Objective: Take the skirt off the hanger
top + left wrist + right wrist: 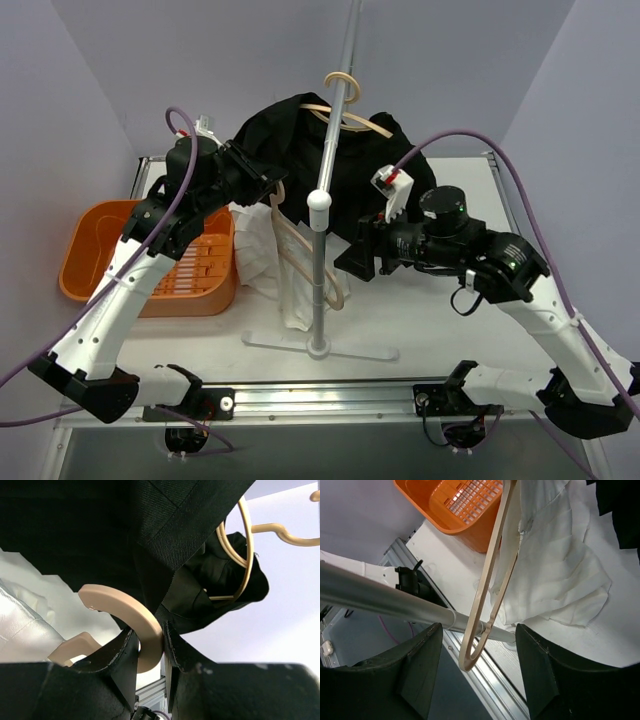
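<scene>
I will hold the beige hanger by its low rounded end (337, 297) (470, 656) with my right gripper, so my left gripper can let go of the hook and take the skirt off.
A white pleated skirt (262, 250) hangs from a beige hanger (334, 290) that is tilted steeply, its low end near the rack pole. My left gripper (268, 186) is shut on the hanger's curved hook (131, 615), just under a black garment. My right gripper (352, 262) is open with the hanger's low rounded end (476, 645) between its fingers (417, 667), not touching it. In the right wrist view the skirt (555, 575) drapes down off the hanger onto the table.
A silver rack pole (320, 270) stands mid-table on a flat base (320, 350). A black garment (300, 140) hangs on a second beige hanger (242, 555) at the rack's top. An orange basket (100, 250) sits at the left.
</scene>
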You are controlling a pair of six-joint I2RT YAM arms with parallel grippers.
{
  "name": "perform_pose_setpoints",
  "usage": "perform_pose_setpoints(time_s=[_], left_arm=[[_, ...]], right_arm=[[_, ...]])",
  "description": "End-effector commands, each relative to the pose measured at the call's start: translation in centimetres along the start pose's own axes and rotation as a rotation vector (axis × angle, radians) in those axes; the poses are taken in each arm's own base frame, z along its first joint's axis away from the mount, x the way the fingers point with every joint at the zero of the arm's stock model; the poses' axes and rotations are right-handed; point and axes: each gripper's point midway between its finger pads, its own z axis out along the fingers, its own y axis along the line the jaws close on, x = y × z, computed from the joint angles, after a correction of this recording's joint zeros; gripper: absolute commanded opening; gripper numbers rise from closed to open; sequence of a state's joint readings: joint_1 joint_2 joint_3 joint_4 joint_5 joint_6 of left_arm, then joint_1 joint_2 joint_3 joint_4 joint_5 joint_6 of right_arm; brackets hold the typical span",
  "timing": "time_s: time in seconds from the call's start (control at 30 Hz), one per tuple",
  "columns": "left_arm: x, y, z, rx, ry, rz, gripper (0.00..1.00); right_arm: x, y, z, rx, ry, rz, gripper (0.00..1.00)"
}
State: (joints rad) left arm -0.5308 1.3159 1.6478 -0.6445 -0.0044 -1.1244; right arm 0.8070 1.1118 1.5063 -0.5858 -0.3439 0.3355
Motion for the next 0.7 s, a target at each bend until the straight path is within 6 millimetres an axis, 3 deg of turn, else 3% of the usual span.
perform_pose_setpoints(time_s=[0.0, 0.4, 0.67], left_arm=[[-1.1, -2.7, -0.7, 0.074, -0.044, 0.02, 0.02], [-0.6, -3.4, -0.2, 0.085, -0.033, 0.023, 0.02], [0.0, -4.0, -0.3, 0.097, -0.024, 0.019, 0.02]], right_arm=[[-0.3, 1.2, 0.9, -0.072, 0.005, -0.047, 0.56], [2.3, -0.5, 3.4, -0.054, 0.079, -0.054, 0.54], [3.6, -1.4, 4.1, -0.039, 0.092, -0.051, 0.47]])
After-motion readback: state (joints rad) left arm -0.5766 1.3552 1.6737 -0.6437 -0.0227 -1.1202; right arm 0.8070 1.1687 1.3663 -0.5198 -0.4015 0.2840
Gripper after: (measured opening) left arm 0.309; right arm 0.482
